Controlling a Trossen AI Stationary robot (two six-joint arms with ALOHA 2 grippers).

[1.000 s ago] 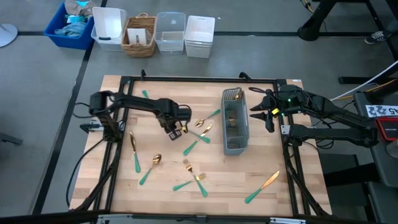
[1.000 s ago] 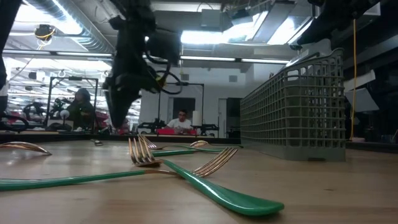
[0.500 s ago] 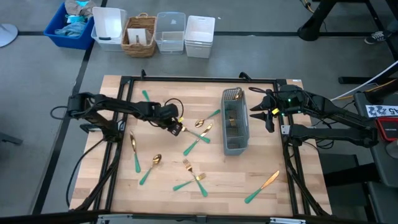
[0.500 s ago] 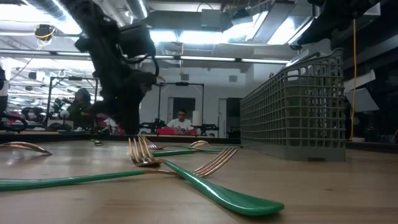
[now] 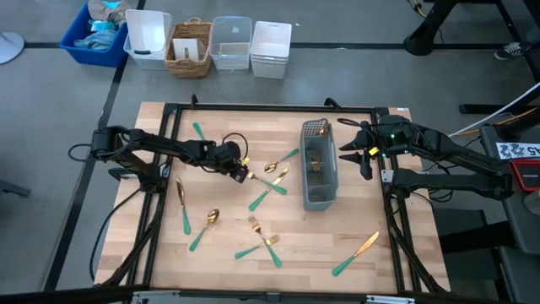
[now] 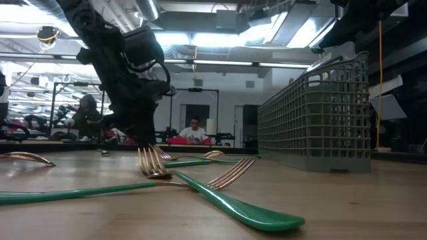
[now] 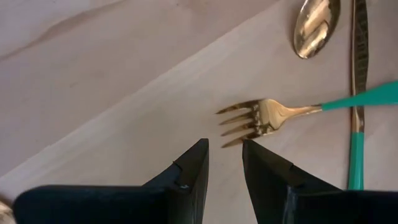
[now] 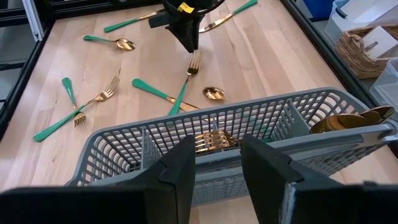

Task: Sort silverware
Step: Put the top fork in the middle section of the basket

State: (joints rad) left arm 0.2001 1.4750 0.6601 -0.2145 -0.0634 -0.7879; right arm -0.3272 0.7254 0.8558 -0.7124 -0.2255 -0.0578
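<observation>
Next, my left gripper grabs the fork's gold teeth to sort the fork into the grey mesh caddy [image 5: 319,173].
Gold-headed, teal-handled silverware lies scattered flat on the wooden table [image 5: 337,224]. My left gripper [image 5: 240,173] hangs low over the table's middle, slanting down, open by a narrow gap with nothing between its fingers [image 7: 225,163]. Just beyond its fingertips lie the tines of a fork [image 7: 256,117]. A spoon [image 7: 317,23] and a knife [image 7: 357,81] lie a little past that fork. My right gripper [image 5: 354,154] waits open above the right side of the grey mesh caddy [image 5: 319,173], which holds some gold pieces [image 8: 211,140].
Two crossed forks [image 5: 263,240] lie near the front edge, with a spoon [image 5: 209,219] and a knife [image 5: 181,203] toward the left and a knife [image 5: 361,247] at the front right. Bins and a basket [image 5: 190,46] stand on the floor beyond the table.
My left gripper has come down toward the table and swung from nearly straight down to a slant, fingertips toward the right, turning about its own axis, with the arm folding lower. It now hangs just short of the fork's tines. The gap between its fingers shows no change. No silverware has moved.
</observation>
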